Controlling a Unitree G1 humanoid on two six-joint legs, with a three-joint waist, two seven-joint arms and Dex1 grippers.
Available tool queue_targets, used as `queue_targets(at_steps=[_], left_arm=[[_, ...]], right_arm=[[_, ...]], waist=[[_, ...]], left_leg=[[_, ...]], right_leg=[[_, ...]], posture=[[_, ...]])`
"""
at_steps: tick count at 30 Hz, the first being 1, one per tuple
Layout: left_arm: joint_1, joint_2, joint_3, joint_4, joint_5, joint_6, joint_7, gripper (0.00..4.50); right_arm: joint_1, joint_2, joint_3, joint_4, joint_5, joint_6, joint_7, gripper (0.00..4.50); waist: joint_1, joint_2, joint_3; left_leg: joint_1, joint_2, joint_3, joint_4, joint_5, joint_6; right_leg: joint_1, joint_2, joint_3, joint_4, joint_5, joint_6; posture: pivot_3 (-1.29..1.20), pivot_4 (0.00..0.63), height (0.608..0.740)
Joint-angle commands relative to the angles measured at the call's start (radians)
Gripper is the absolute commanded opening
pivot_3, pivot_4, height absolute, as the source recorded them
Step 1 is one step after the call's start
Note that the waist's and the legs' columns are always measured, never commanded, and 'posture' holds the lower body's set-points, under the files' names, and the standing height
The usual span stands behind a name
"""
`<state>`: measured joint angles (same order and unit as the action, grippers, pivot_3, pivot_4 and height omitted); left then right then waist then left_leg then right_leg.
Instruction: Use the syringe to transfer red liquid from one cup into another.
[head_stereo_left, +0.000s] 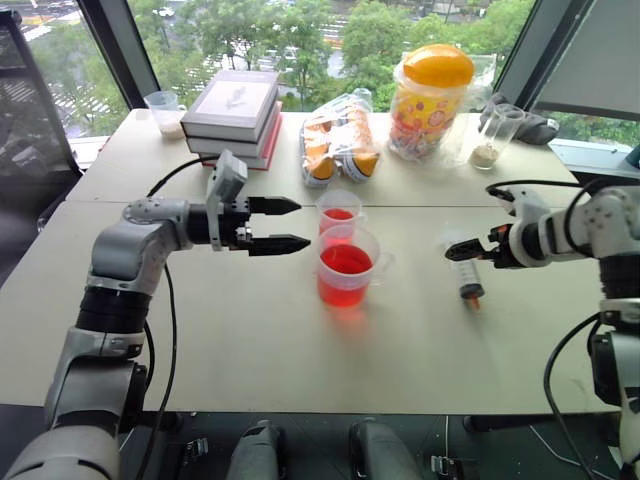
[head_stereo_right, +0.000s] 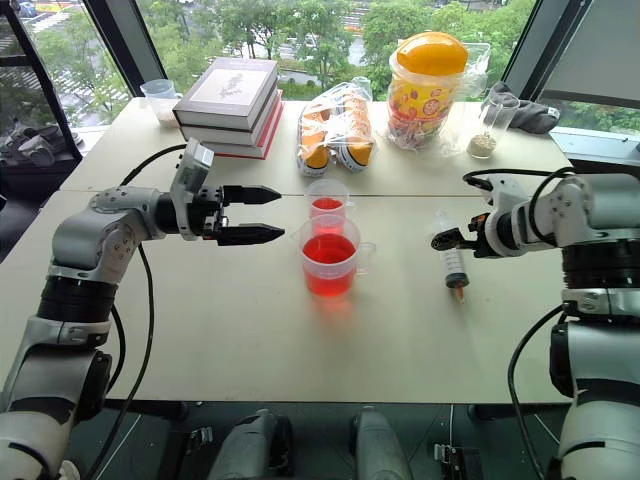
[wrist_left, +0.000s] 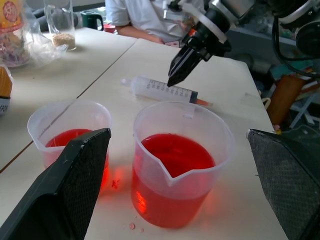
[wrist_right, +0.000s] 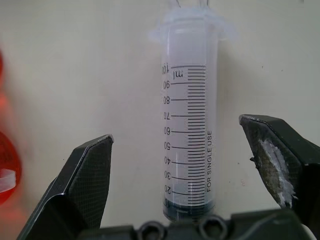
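Note:
The robot's right gripper should go about 4 cm toward the syringe's handle end and about 2 cm lower before it closes on the syringe's body (head_stereo_left: 466, 272) (wrist_right: 189, 130), because its fingers are still above the syringe's body.
The syringe (head_stereo_left: 464, 272) lies flat on the table, right of the cups, its orange tip toward the near edge. My right gripper (head_stereo_left: 458, 250) hangs just over its barrel, open, with the barrel (wrist_right: 190, 125) between the two fingers and untouched. The wide squat cup (head_stereo_left: 346, 268) holds red liquid (head_stereo_left: 345, 262) to about half its height. Just behind it stands the narrower cup (head_stereo_left: 338, 212) with a little red liquid. My left gripper (head_stereo_left: 304, 224) points level at the cups from the left, open and empty, a short gap from them.
Along the back of the table stand a stack of books (head_stereo_left: 235, 110), snack bags (head_stereo_left: 338, 145), a yellow-lidded jar (head_stereo_left: 430, 100) and two clear cups with beige powder (head_stereo_left: 165, 112) (head_stereo_left: 492, 135). A person (wrist_left: 145, 15) sits beyond the table's right side.

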<state>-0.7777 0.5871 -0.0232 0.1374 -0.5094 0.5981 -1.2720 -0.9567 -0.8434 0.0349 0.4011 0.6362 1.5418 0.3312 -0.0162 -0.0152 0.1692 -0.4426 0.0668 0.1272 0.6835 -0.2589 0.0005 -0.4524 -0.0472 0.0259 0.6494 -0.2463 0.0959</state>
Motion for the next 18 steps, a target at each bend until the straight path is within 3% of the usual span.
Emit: queue_targets(at_steps=[1,13,16,18], left_arm=[[0.007,0.004,0.017,-0.044,-0.009,-0.021,0.014,4.50],[0.030,-0.003,0.029,-0.079,-0.020,-0.020,0.056,4.50],[0.034,-0.006,0.027,-0.083,-0.020,-0.023,0.061,4.50],[0.035,-0.009,0.027,-0.084,-0.019,-0.025,0.065,4.50]], right_arm=[[-0.069,0.011,0.079,0.087,-0.095,-0.105,0.075,4.42],[-0.207,0.147,0.231,0.457,-0.364,-0.351,0.278,4.42],[-0.227,0.166,0.242,0.499,-0.413,-0.388,0.315,3.60],[-0.236,0.176,0.242,0.518,-0.441,-0.402,0.335,2.62]], waist=[[0.000,0.000,0.000],[-0.003,0.000,0.000],[-0.005,0.000,0.000],[-0.005,0.000,0.000]], left_leg=[[0.000,0.000,0.000,0.000,0.000,0.000],[0.000,0.000,0.001,0.001,0.000,0.000],[0.001,0.000,0.001,0.001,0.000,0.000],[0.001,0.000,0.001,0.001,0.000,0.000]], right_leg=[[0.000,0.000,0.000,0.000,0.000,0.000],[0.000,0.000,0.000,0.001,0.000,0.000],[0.001,0.000,0.000,0.001,0.000,0.000],[0.001,0.000,0.000,0.001,0.000,0.000]], posture=[[0.00,0.150,0.740],[0.00,0.150,0.740],[0.00,0.150,0.740],[0.00,0.150,0.740]])
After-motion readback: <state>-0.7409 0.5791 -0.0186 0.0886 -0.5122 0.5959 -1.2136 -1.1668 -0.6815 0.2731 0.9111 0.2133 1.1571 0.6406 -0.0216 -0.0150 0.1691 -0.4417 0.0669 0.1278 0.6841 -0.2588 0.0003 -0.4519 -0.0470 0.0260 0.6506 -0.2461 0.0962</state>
